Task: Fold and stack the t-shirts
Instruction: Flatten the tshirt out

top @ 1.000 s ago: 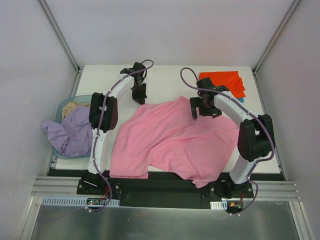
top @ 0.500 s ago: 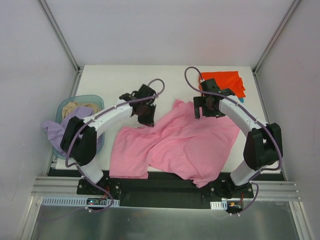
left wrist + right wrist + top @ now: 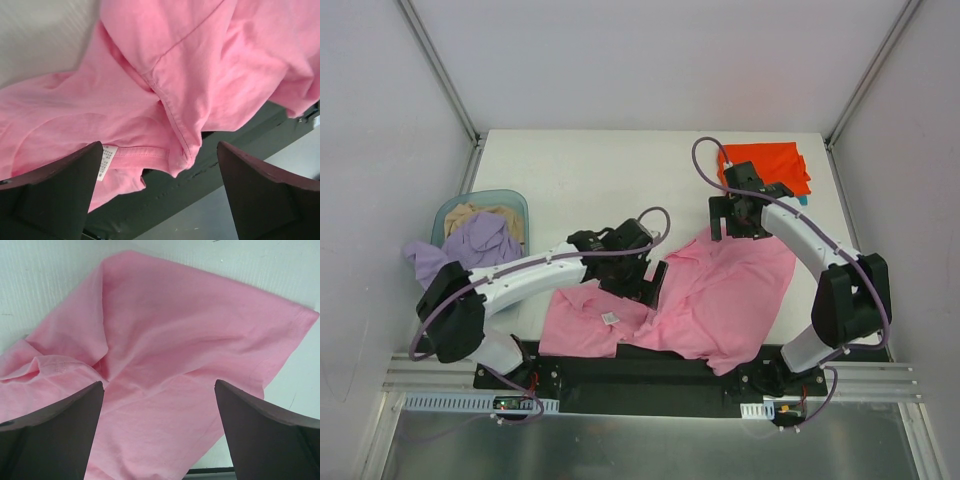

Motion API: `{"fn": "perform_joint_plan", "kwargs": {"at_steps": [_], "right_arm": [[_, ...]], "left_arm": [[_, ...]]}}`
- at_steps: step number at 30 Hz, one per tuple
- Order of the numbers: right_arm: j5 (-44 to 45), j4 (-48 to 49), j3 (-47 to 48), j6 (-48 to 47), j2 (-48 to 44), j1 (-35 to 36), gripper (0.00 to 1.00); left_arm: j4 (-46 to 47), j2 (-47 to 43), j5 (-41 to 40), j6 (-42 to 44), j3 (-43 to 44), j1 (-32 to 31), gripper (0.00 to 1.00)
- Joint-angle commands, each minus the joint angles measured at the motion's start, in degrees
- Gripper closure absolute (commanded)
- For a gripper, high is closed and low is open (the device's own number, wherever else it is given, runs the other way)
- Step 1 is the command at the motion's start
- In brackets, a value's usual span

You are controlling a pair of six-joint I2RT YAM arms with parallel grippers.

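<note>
I will next grab the bright pink t-shirt with my left gripper by its bunched back edge (image 3: 687, 248) beside its sleeve opening (image 3: 677, 257), to spread the t-shirt for folding.
The bright pink t-shirt (image 3: 720, 300) lies rumpled along the table's near edge, its left part doubled over with the neck label (image 3: 107, 161) showing. My left gripper (image 3: 642, 278) hovers over that doubled part, jaws wide open (image 3: 160, 200) and empty. My right gripper (image 3: 733, 218) is above the pink shirt's far right edge (image 3: 175, 355), open (image 3: 160, 440) with nothing held. An orange-red t-shirt (image 3: 767, 165) lies folded at the back right, with a sliver of teal t-shirt (image 3: 801, 199) under it. The lavender t-shirt (image 3: 470, 250) hangs over the basket.
A round light-blue basket (image 3: 512, 200) stands at the left edge with a beige cloth (image 3: 470, 212) inside. The pink shirt's near hem hangs over the table's front edge onto the black base rail (image 3: 650, 372). Bare white tabletop (image 3: 600, 170) stretches across the back.
My left gripper dragged the pink shirt's far-left edge toward the near right, then opened and let it go. The shirt is now doubled over. The right gripper shifted slightly to the right.
</note>
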Motion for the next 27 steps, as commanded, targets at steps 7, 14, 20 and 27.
{"fn": "perform_joint_plan", "kwargs": {"at_steps": [7,14,20,27], "right_arm": [[0.53,0.85,-3.56,1.34,-4.71,0.02,0.03],[-1.66,-0.12,-6.9,2.82,-9.54,-1.39,0.03],[-5.08,-0.03,-9.63,3.1,-13.94,-2.97,0.03],[-5.71,-0.47,-12.97,2.49,-17.11,-3.32,0.03]], "left_arm": [[2.39,7.8,-1.93,4.73,15.36,8.77,0.01],[3.79,25.11,7.66,14.59,27.24,9.4,0.11],[4.15,34.7,7.23,16.88,35.4,9.4,0.23],[4.15,38.06,8.36,17.15,37.79,9.57,0.5]]}}
